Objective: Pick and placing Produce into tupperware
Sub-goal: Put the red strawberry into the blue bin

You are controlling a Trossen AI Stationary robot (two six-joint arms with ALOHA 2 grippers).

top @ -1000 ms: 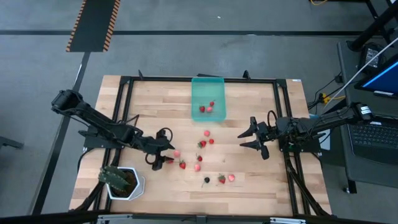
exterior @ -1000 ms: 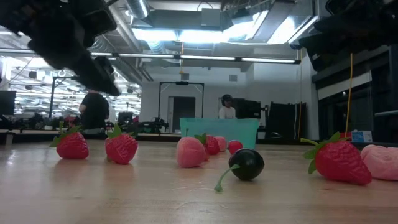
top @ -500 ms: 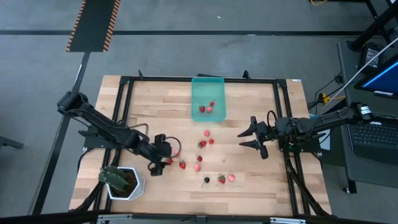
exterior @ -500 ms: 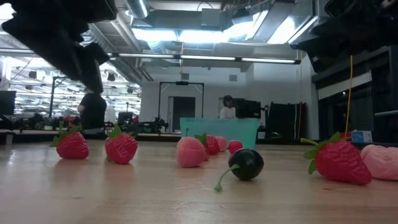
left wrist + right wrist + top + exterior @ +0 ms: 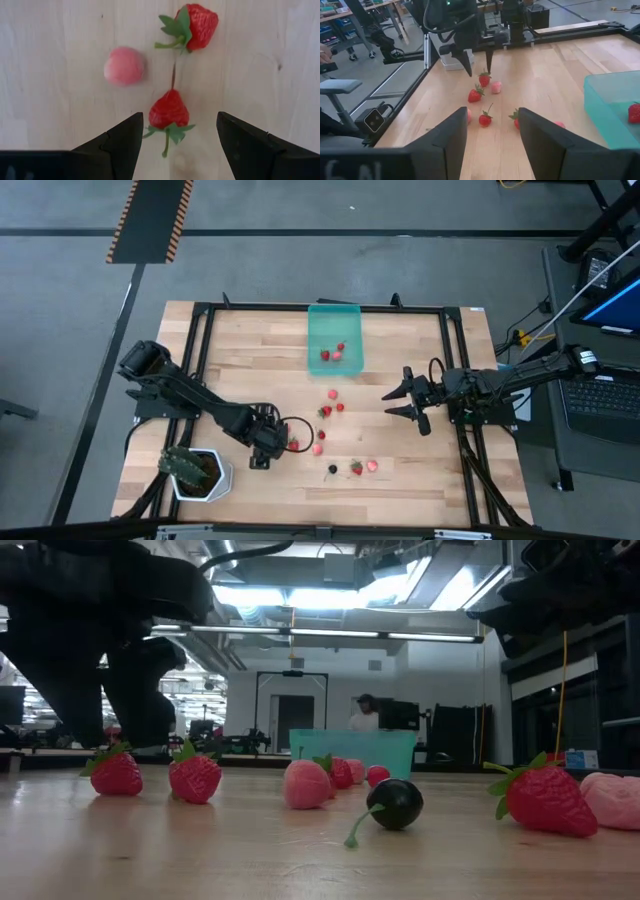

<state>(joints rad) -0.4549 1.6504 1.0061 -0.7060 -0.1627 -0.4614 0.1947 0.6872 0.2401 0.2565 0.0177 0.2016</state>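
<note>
My left gripper comes down first, then closes on the red strawberry, since the fingers on either side still hover above its red body, well off the table.
Small red and pink strawberries and one dark berry lie loose on the wooden table between the arms. The teal tupperware sits near the far edge with three fruits inside. My left gripper points down, open, over a red strawberry. Its fingers stand on either side of that fruit without touching it. A pink fruit and another red strawberry lie just beyond. My right gripper waits open above the table's right part.
A white pot with a green plant stands at the near left corner, close to my left arm. More fruits lie mid-table and two near the dark berry. A black frame rims the table. People show in the room beyond.
My left gripper has moved toward the table's right and near edge and come down, tipping to point straight down over the strawberries. In the low view its fingers now reach close to the table behind the two leftmost red fruits. The fruits have stayed put.
</note>
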